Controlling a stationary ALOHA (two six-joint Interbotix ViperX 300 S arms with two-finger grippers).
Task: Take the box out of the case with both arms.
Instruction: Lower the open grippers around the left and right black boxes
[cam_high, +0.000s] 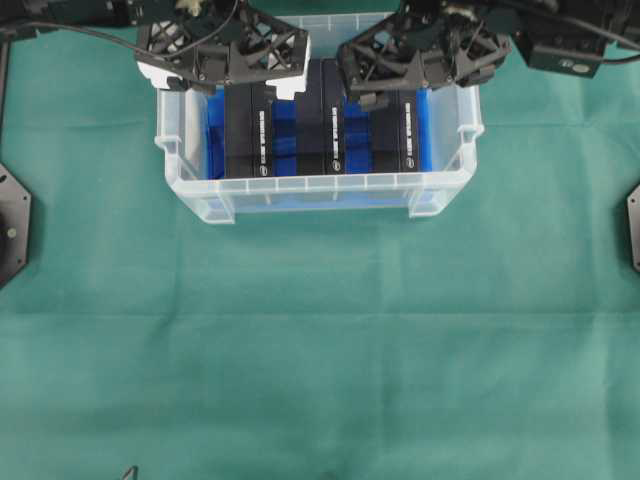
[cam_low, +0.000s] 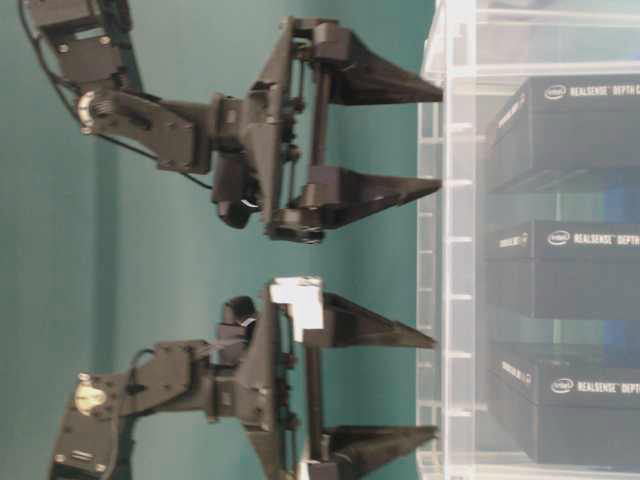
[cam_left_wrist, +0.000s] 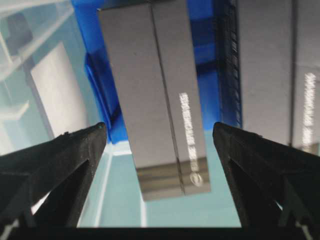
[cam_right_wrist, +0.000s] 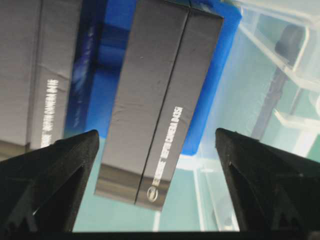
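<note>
My left gripper will next grab the long sides (cam_high: 250, 135) of the black box (cam_high: 249, 150) beside the printed lettering, to lift the box out of the case.
The case (cam_high: 320, 186) is a clear plastic bin with a blue liner (cam_high: 285, 140), at the back middle of the table. Three black boxes stand on edge in it: a left one (cam_high: 248, 135), a middle one (cam_high: 322, 130) and a right one (cam_high: 390, 135). My left gripper (cam_high: 240, 88) is open and empty, hanging over the left box (cam_left_wrist: 155, 100), jaws either side of it and apart from it. My right gripper (cam_high: 412, 88) is open and empty over the right box (cam_right_wrist: 160, 100). In the table-level view the fingertips of both grippers, left (cam_low: 435, 387) and right (cam_low: 438, 140), reach the case's rim.
Green cloth (cam_high: 320, 350) covers the table in front of the case. Black arm bases sit at the left edge (cam_high: 12, 225) and the right edge (cam_high: 633, 228). The case's side handles (cam_high: 168, 140) stick out at both ends.
</note>
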